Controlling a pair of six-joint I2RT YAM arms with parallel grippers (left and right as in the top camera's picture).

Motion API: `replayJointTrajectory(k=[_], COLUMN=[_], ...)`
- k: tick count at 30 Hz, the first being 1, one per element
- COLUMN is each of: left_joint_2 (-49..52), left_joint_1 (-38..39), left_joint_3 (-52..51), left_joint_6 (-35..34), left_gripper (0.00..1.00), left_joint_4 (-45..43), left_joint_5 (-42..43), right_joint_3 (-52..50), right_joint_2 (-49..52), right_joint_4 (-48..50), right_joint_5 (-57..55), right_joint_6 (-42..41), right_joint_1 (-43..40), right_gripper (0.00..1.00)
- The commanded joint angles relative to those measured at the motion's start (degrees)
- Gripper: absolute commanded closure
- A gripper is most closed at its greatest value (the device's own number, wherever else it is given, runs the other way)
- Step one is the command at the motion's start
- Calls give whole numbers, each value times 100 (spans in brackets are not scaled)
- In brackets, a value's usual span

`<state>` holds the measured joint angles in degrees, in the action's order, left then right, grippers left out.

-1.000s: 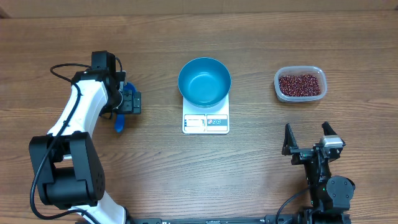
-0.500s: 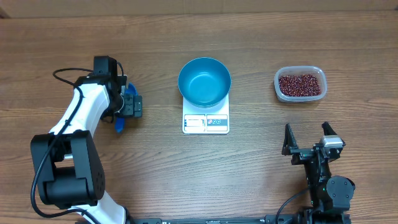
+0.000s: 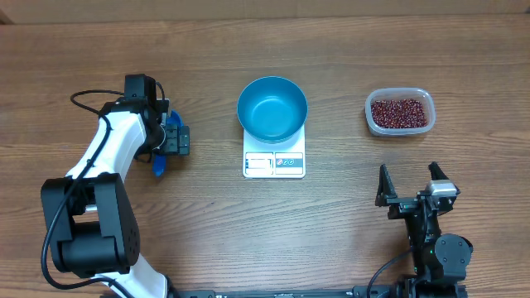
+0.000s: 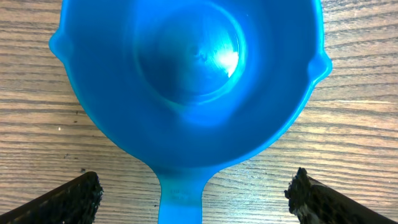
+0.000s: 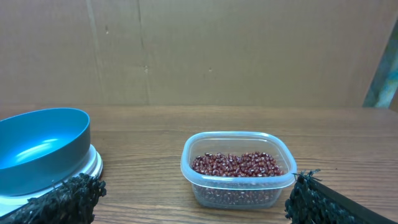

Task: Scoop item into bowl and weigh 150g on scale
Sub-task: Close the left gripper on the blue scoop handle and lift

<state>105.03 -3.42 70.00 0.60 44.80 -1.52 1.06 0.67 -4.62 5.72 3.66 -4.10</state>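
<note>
My left gripper should close on the scoop's handle [image 3: 160, 161] [image 4: 180, 200] now. The handle runs between that gripper's spread fingers, and bare wood is on both sides.
The teal bowl [image 3: 272, 108] stands empty on the white scale [image 3: 274, 164] at mid-table; both show at the left of the right wrist view, bowl [image 5: 40, 149] on scale [image 5: 93, 163]. The item, red-brown beans [image 3: 400, 112], fills a clear tub [image 5: 239, 186] at the right. My left gripper [image 3: 171, 137] hovers open over a small blue scoop [image 4: 193, 81] lying on the table, its handle [image 4: 180, 202] running between the spread fingertips [image 4: 74, 196] without touching them. My right gripper [image 3: 407, 184] is open and empty near the front edge, facing the beans [image 5: 236, 165].
A brown cardboard wall [image 5: 199, 50] closes off the far side of the wooden table. The scoop's handle [image 3: 159, 163] sticks out toward the front from under the left gripper. Bare wood lies between the scale and the tub.
The left arm has shifted slightly over the scoop and then held still. The right arm, bowl, scale and tub have not moved.
</note>
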Motion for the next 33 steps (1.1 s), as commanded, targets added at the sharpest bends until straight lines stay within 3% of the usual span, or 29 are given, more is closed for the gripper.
replayJointTrajectory(k=[1,6,11,17,22,33], left_joint_2=[61,61,61,61,61,61], left_joint_1=[-31,-33,-33,-33,-31,-33], left_joint_3=[-52,-52,-52,-52,-52,-52], left_joint_6=[109,111,111,111,109,111], left_gripper=[1,6,29,32,46,51], left_joint_4=[-46,-149,-155,-153,-129,0], left_joint_5=[96,94,98,98,103,107], right_joint_3=[-59,-59,-59,-59,-59,-59], right_joint_2=[-50,-50,-50,-50,-50,-50], right_joint_4=[22,22,22,22,22,22], right_joint_5=[-4,-4,-4,-4,-4,-4], right_joint_6=[26,28,28,28,26,26], right_joint_1=[-15,-15,-15,-15,-15,-15], right_gripper=[0,0,0,0,0,0])
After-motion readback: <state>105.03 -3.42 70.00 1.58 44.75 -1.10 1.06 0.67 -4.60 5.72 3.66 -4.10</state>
